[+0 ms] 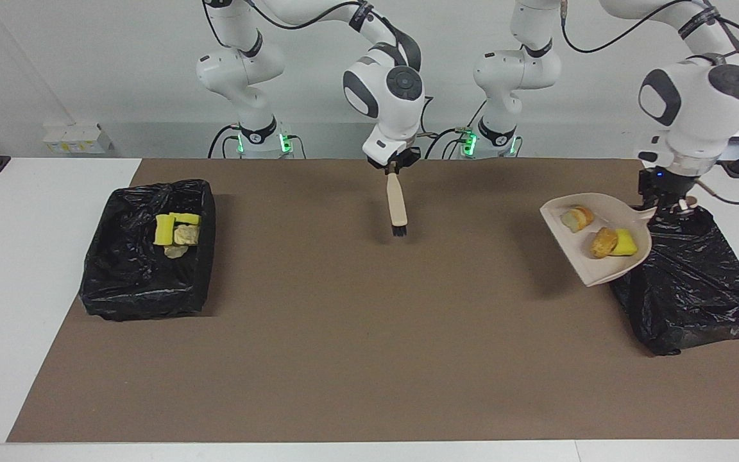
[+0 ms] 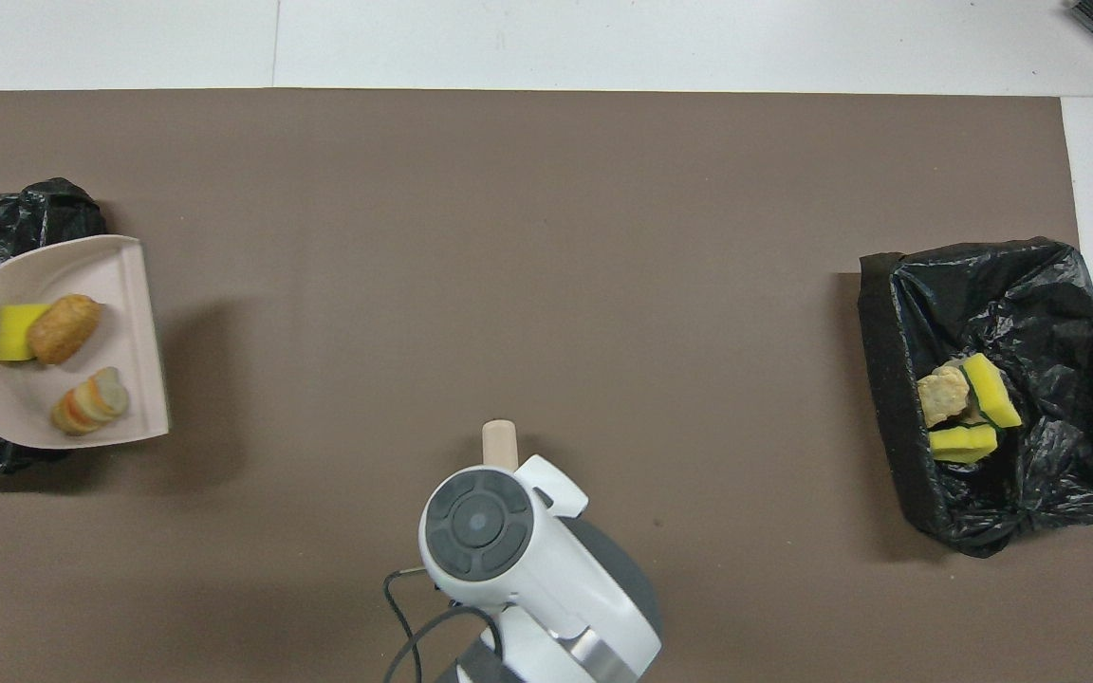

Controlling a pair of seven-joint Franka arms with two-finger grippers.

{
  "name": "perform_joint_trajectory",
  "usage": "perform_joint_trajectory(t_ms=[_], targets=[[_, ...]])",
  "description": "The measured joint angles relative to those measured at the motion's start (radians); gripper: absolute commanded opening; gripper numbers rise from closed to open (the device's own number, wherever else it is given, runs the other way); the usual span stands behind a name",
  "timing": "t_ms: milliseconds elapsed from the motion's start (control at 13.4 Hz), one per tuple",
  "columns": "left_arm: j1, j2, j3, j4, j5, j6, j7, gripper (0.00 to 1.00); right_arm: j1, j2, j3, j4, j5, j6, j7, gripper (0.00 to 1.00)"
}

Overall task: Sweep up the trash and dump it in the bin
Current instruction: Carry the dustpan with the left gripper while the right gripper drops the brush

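Note:
The brush's bristle end (image 2: 499, 444) stands high above the brown mat in the overhead view, so it's too early to let go of the brush. I should lower my right gripper about 5 cm first, then open it to release the brush.
My left gripper (image 1: 667, 206) is shut on the handle of the beige dustpan (image 1: 584, 266), holding it in the air over the edge of the black bag-lined bin (image 1: 696, 289) at the left arm's end. Three pieces of trash lie in the dustpan (image 2: 63, 275): a yellow sponge (image 2: 17, 332), a golden-brown piece (image 2: 64, 328) and a striped pastry piece (image 2: 91, 408). My right gripper (image 1: 395, 168) is shut on the beige brush (image 1: 397, 202), which hangs bristles down over the mat near the robots. In the overhead view only the brush's bristle end (image 2: 499, 441) shows past the right wrist.
A second black-lined bin (image 1: 145, 295) stands at the right arm's end of the table, with several sponge and pastry scraps (image 1: 177, 231) inside. A brown mat (image 1: 369, 333) covers the table between the two bins (image 2: 1059, 493).

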Motion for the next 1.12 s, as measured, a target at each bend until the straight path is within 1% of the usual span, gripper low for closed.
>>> perform_joint_trajectory(t_ms=[149, 299, 374, 448, 523, 598, 672, 747, 971, 1121], targets=[[0.016, 0.039, 0.082, 0.085, -0.002, 0.032, 0.128, 0.0, 0.058, 0.026, 0.0, -0.012, 0.0, 0.038, 0.053, 0.0], [0.042, 0.102, 0.104, 0.173, -0.002, 0.065, 0.244, 0.0, 0.082, 0.05, 0.0, -0.03, 0.0, 0.084, 0.055, 0.0], [0.047, 0.127, 0.107, 0.196, 0.01, 0.086, 0.265, 0.0, 0.084, 0.055, -0.001, -0.044, 0.0, 0.108, 0.055, 0.0], [0.048, 0.153, 0.111, 0.209, 0.055, 0.117, 0.27, 0.0, 0.083, 0.057, -0.002, -0.06, 0.0, 0.133, 0.055, 0.0], [0.048, 0.175, 0.113, 0.214, 0.114, 0.158, 0.269, 0.0, 0.082, 0.057, -0.003, -0.074, 0.0, 0.153, 0.054, 0.18], [0.048, 0.194, 0.115, 0.218, 0.167, 0.197, 0.253, 0.0, 0.08, 0.057, -0.004, -0.08, 0.0, 0.163, 0.054, 0.23], [0.048, 0.207, 0.116, 0.219, 0.209, 0.215, 0.233, 0.0, 0.079, 0.055, -0.005, -0.079, 0.0, 0.164, 0.054, 0.52], [0.048, 0.216, 0.116, 0.219, 0.258, 0.222, 0.214, 0.0, 0.078, 0.055, -0.006, -0.079, 0.0, 0.164, 0.054, 1.0], [0.04, 0.226, 0.108, 0.219, 0.45, 0.219, 0.109, 0.0, 0.076, 0.053, -0.012, -0.053, -0.014, 0.127, 0.054, 1.0], [0.036, 0.226, 0.108, 0.217, 0.519, 0.201, 0.047, 0.0, 0.05, 0.046, -0.018, 0.006, -0.022, 0.052, 0.053, 1.0]])
